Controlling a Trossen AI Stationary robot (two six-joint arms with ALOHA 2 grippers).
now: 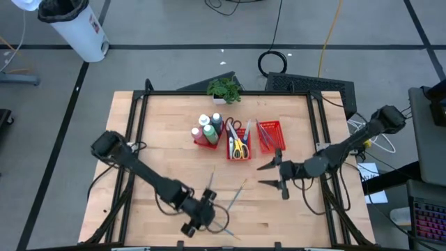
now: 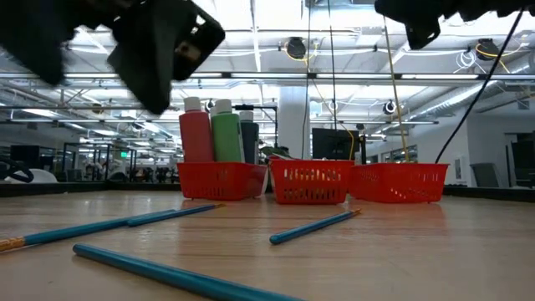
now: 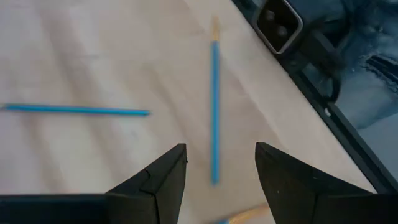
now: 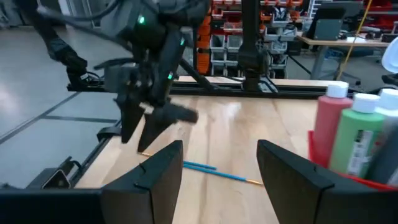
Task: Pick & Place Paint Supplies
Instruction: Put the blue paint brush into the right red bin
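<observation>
My left gripper will next take hold of a blue brush by its handle end (image 3: 215, 175), so that I can place the paint supplies.
Four thin blue brushes lie flat on the table near its front: one (image 1: 235, 195) (image 2: 313, 226) in the middle, two (image 2: 117, 224) further left, one (image 2: 175, 276) nearest the front edge. My left gripper (image 1: 208, 208) (image 3: 217, 180) hovers open over them, one brush (image 3: 214, 106) running away between its fingertips and another (image 3: 74, 109) lying crosswise beyond. My right gripper (image 1: 268, 174) (image 4: 217, 180) stands open in the air right of centre, pointing level toward the table's left. Paint bottles (image 1: 207, 129) (image 4: 354, 134) stand upright in the left red tray; scissors (image 1: 238, 145) sit in the middle tray.
The three red mesh trays (image 1: 263, 148) stand in a row at the table's far middle, the right one holding more brushes (image 1: 268, 132). A small potted plant (image 1: 224, 89) sits at the far edge. A black frame (image 3: 311, 74) runs along the table's edge close to my left gripper.
</observation>
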